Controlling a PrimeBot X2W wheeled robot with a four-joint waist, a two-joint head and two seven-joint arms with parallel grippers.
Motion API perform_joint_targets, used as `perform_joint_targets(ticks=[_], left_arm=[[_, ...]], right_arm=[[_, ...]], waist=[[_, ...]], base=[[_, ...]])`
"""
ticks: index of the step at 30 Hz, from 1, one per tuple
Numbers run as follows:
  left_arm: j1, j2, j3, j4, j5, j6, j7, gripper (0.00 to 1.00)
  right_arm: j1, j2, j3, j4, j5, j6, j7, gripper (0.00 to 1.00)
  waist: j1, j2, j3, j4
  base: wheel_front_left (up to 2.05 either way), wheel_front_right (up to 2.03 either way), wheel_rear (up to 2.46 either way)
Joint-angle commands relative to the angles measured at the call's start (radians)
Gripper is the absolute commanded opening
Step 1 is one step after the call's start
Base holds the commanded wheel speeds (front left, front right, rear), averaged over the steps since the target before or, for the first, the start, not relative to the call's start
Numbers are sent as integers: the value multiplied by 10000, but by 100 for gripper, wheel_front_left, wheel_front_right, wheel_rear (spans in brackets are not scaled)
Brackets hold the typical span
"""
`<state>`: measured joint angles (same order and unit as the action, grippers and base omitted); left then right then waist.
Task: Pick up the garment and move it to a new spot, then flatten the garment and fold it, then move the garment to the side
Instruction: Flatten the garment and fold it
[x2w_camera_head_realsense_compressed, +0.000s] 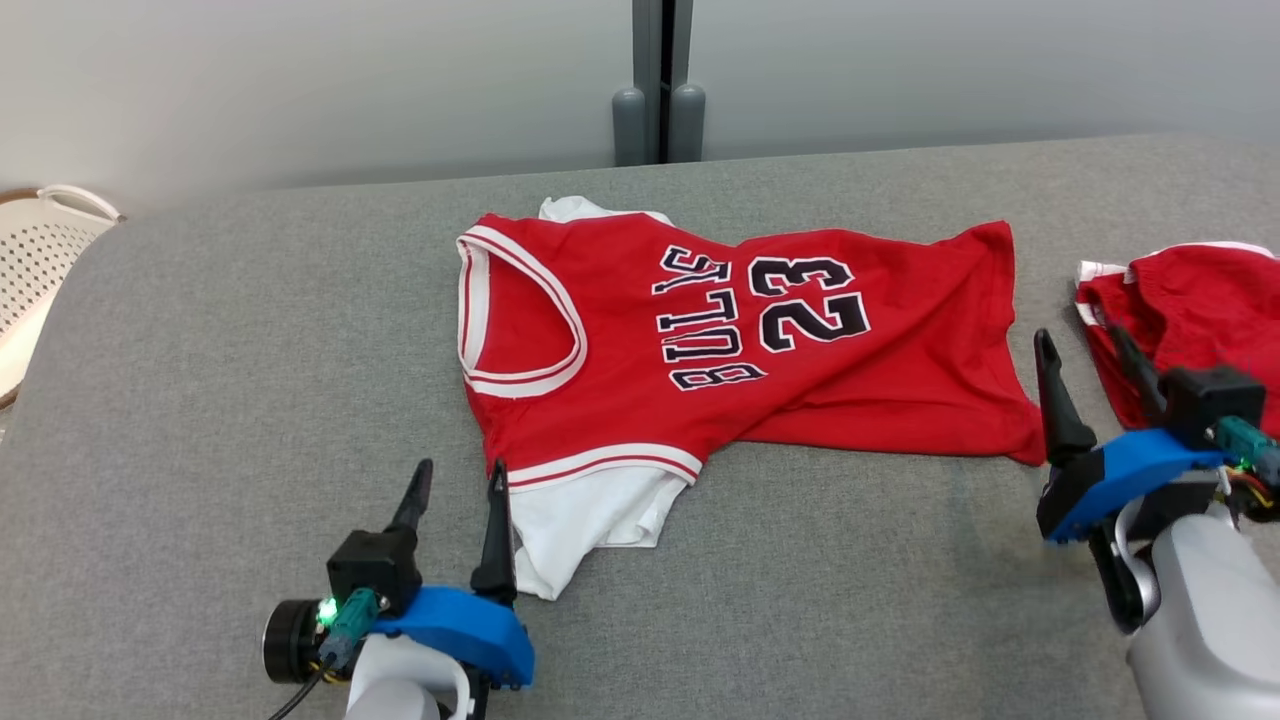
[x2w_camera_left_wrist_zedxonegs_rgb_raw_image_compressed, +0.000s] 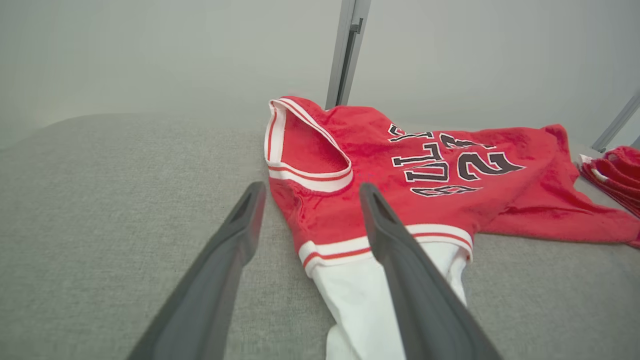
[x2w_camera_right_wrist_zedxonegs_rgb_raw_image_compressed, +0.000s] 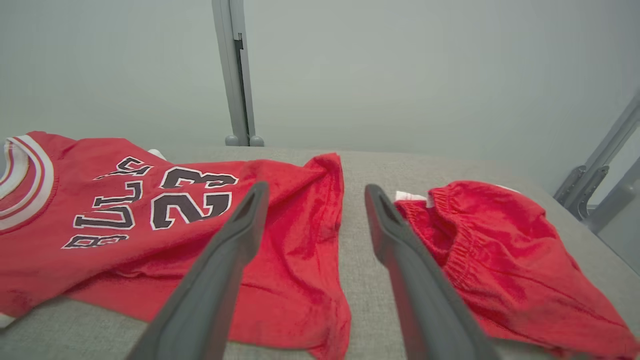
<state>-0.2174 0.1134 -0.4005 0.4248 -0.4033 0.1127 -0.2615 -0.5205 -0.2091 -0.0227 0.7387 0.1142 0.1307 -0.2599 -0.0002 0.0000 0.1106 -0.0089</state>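
I will next pinch the white sleeve (x2w_camera_head_realsense_compressed: 564, 528) with my left gripper, where loose folds stand up, to pull that shoulder of the jersey out to the left. The jersey's red body (x2w_camera_head_realsense_compressed: 636, 372) lies twisted on the tabletop, with a diagonal fold across it.
The garment (x2w_camera_head_realsense_compressed: 720, 340) is a red basketball jersey with white trim, a white sleeve and black "BULLS 23" lettering, spread sideways on the grey table (x2w_camera_head_realsense_compressed: 250, 380). Its neck opening faces left and its hem lies to the right. My left gripper (x2w_camera_head_realsense_compressed: 460, 478) is open at the jersey's near left corner, right finger beside the white sleeve (x2w_camera_left_wrist_zedxonegs_rgb_raw_image_compressed: 370, 295). My right gripper (x2w_camera_head_realsense_compressed: 1085, 345) is open just right of the hem corner, with nothing between its fingers. The jersey (x2w_camera_right_wrist_zedxonegs_rgb_raw_image_compressed: 165, 220) lies left of the right gripper's fingers; the jersey (x2w_camera_left_wrist_zedxonegs_rgb_raw_image_compressed: 400, 175) lies ahead of the left gripper's fingers.
Red shorts (x2w_camera_head_realsense_compressed: 1190, 320) lie bunched at the table's right edge, close behind my right gripper, and the shorts (x2w_camera_right_wrist_zedxonegs_rgb_raw_image_compressed: 495, 260) sit by the right finger. A white laundry basket (x2w_camera_head_realsense_compressed: 40, 260) stands off the table's left end. A grey post (x2w_camera_head_realsense_compressed: 660, 80) rises behind the table.
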Motion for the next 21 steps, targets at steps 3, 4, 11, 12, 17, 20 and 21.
perform_joint_targets(ticks=[3,4,11,12,17,20,21], left_arm=[[127,0,-204,390,-32,-195,180,100],[168,-28,-295,517,-68,-276,311,100],[234,-133,-768,1119,-282,-582,1345,100],[180,-146,-729,1198,-360,-542,1426,100],[-266,-204,-406,1737,-702,-445,1467,100],[-626,-230,-193,2162,-882,-433,1446,100],[-747,-232,-135,2326,-940,-423,1460,100]], right_arm=[[794,296,-258,-742,-152,2,-45,100],[1044,396,-334,-989,-210,2,-43,100],[2154,846,-672,-2477,-583,2,381,100],[2245,897,-666,-2656,-614,2,460,100],[2573,1061,-646,-3397,-673,2,728,100],[2709,1107,-622,-3717,-680,2,835,100],[2743,1117,-620,-3810,-682,2,863,100]], waist=[[2,0,-44,-101],[2,0,-43,-130],[2,0,52,-332],[2,0,74,-375],[2,0,224,-612],[2,0,338,-759],[2,0,376,-810]], base=[[0,0,0],[0,0,0],[0,0,0],[0,0,0],[0,0,0],[0,0,0],[0,0,0]])
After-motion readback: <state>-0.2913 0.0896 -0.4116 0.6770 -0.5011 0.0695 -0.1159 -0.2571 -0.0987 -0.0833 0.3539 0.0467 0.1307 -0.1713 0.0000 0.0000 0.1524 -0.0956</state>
